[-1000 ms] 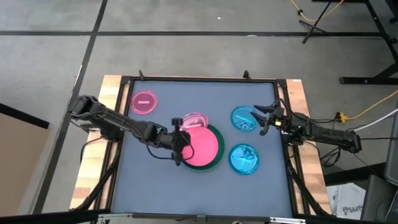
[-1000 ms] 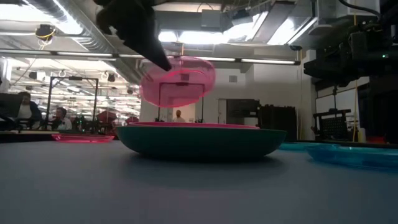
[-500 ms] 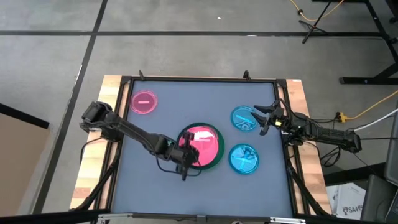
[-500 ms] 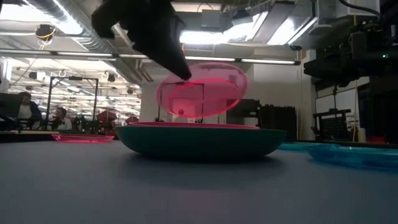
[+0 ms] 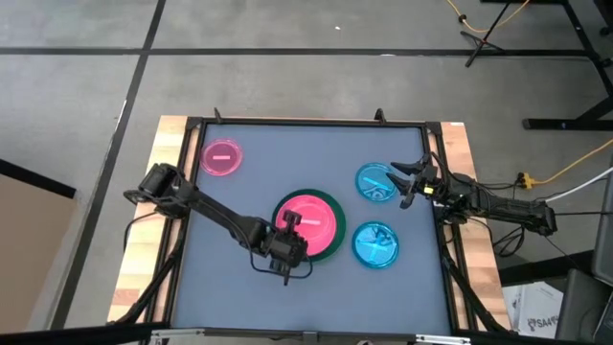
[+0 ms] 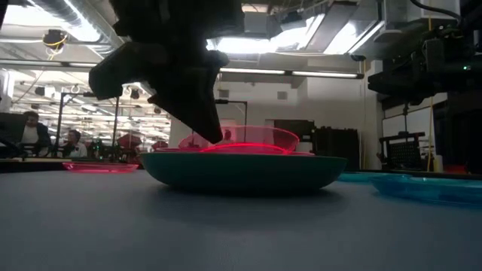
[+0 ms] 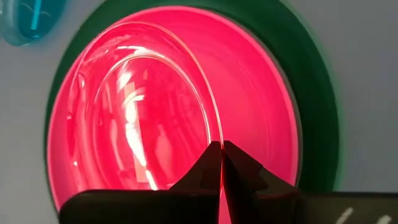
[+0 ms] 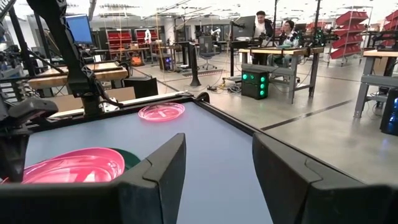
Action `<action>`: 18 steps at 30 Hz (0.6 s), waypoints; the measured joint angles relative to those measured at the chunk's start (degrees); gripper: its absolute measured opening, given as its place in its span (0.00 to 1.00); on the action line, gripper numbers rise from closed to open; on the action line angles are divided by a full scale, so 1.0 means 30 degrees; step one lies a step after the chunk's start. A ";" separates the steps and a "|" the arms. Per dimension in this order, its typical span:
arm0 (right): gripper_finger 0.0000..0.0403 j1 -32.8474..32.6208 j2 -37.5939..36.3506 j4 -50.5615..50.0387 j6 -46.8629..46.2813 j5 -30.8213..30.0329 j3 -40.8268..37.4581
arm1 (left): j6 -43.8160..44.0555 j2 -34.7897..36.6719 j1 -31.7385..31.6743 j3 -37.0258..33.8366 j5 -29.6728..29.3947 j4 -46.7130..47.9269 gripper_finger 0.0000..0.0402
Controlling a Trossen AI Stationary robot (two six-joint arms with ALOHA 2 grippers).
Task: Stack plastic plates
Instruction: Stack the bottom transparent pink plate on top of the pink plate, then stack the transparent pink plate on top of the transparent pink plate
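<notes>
My left gripper is ready to release the small plate and should let it go now, because the small pink plate's edge is inside the medium pink plate's rim and the small plate would settle there.
A dark green plate (image 5: 332, 233) sits mid-table with the medium pink plate (image 5: 324, 222) in it. My left gripper (image 5: 287, 251) is at the stack's near-left side, shut on a small translucent pink plate (image 7: 143, 106) that lies low over the medium pink plate (image 7: 261, 106). The other small pink plate (image 5: 221, 158) rests flat at the far left. Two translucent blue plates (image 5: 376, 183) (image 5: 374, 244) lie flat on the right. My right gripper (image 5: 407, 182) waits open beside the farther blue plate. No grey plate shows. My left gripper pinches the small translucent pink plate's rim (image 7: 219, 144) between its two shut fingers (image 6: 213, 124). It comes slanting down from the near-left side. The plate sits slightly tilted over the medium pink plate (image 6: 301, 153), its held edge a little raised; whether its underside touches, I cannot tell.
A raised dark frame (image 5: 306, 123) runs around the grey table top, with wooden strips outside it. Open table surface lies near the front edge (image 5: 287, 307) and along the far side. People sit at desks in the room beyond (image 6: 30, 132).
My left gripper has moved toward the near edge and down, staying shut. The small translucent pink plate has gone from steeply tilted above the stack's far side to low and almost flat over the middle of the medium pink plate.
</notes>
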State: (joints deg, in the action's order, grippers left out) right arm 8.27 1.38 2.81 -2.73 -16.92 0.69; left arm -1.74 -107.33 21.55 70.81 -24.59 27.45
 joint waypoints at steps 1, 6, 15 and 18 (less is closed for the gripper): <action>0.44 0.0004 -0.0002 0.0000 -0.0005 -0.0003 0.0000 | 0.0000 0.0000 -0.0035 0.0000 0.0229 -0.0007 0.00; 0.44 0.0006 -0.0005 -0.0007 -0.0100 0.0004 0.0000 | 0.0021 0.0007 -0.0063 0.0000 0.0731 0.0059 0.08; 0.44 0.0002 0.0001 -0.0015 -0.0129 0.0004 0.0000 | 0.0677 0.0084 -0.0162 0.0545 0.1130 0.1172 0.27; 0.44 0.0004 0.0002 -0.0015 -0.0140 0.0004 0.0000 | 0.1181 0.0131 -0.0114 0.1549 0.0934 0.3022 0.30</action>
State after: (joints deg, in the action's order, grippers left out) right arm 8.28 1.39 2.76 -3.15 -16.91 0.69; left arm 1.80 -106.94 21.21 75.45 -21.79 36.52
